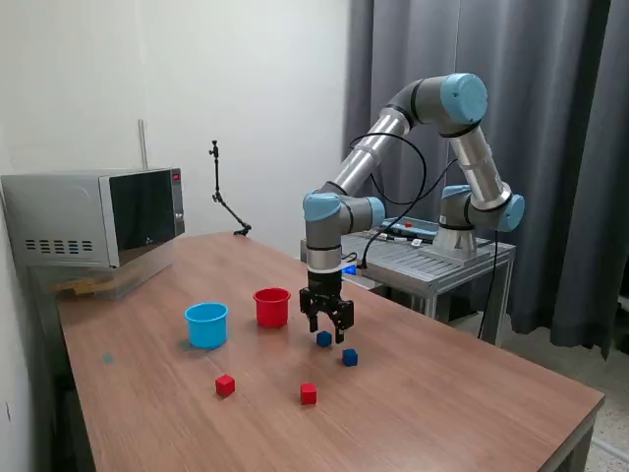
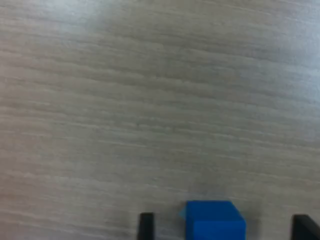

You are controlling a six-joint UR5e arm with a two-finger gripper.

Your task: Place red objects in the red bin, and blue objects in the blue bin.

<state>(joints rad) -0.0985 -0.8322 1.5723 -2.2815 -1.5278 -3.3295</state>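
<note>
The gripper next grabs the opposite sides of the dark blue cube directly under it, to sort that cube into the blue bin (image 1: pixel 206 324).
Two small dark blue cubes lie on the wooden table: one (image 1: pixel 324 338) directly under my gripper (image 1: pixel 327 332), the other (image 1: pixel 350 357) a little nearer the table's front. In the wrist view the first blue cube (image 2: pixel 215 222) sits between my two fingertips (image 2: pixel 146 225), with gaps on both sides. The gripper is open, just above the table, pointing down. Two red cubes (image 1: pixel 225 384) (image 1: pixel 309 393) rest closer to the front. The red bin (image 1: pixel 272 306) stands upright beside the gripper on the exterior view's left, and the light blue bin (image 1: pixel 206 324) stands further left.
A microwave (image 1: pixel 93 218) sits at the table's far corner on the exterior view's left. A thin black stand (image 1: pixel 224 202) rises at the back edge. A metal cart (image 1: pixel 432 258) carrying the arm's base stands behind the table on the right.
</note>
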